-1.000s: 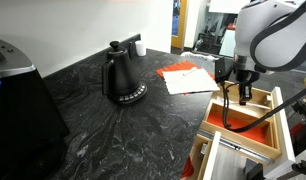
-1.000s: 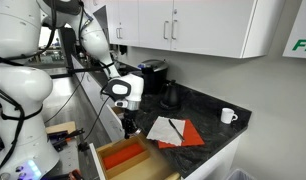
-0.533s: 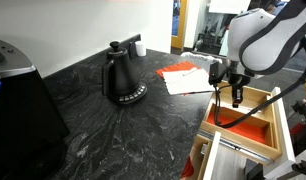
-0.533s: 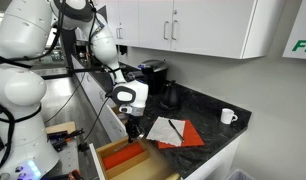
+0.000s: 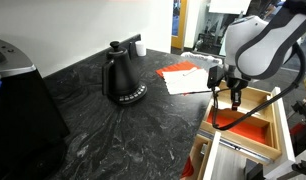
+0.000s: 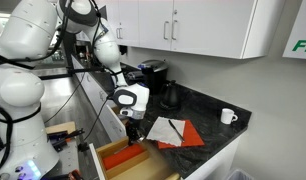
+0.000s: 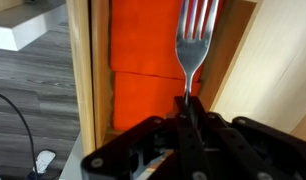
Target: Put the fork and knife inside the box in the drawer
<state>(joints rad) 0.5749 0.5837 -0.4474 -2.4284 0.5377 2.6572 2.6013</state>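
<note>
The robot's gripper needs to open now, as the silvery fork [image 7: 193, 40] hangs inside the drawer's sides and would end on the drawer's red-orange bottom.
My gripper [image 7: 186, 100] is shut on the handle of the silvery fork [image 7: 193, 40], whose tines point away from the wrist. The fork hangs over the red-orange bottom of the light-wood box [image 7: 81, 70], near one of its long walls. In both exterior views the gripper [image 5: 233, 99] [image 6: 132, 129] points down just above the box [image 5: 255, 126] [image 6: 121, 156], which lies in the pulled-out pale drawer [image 5: 205, 152] [image 6: 94, 163] below the counter edge. The fork itself is thin but shows in the second exterior view. The knife lies on the white paper on the counter.
Red and white paper sheets [image 5: 185, 76] [image 6: 179, 131] lie on the dark stone counter beside the drawer. A black kettle [image 5: 121, 78] [image 6: 170, 96] stands further in. A white mug [image 6: 227, 115] is near the counter's end and a black appliance [image 5: 18, 100] at the other side.
The arm has moved a little inward and down, bringing the held fork lower over the box. The gripper stays shut.
</note>
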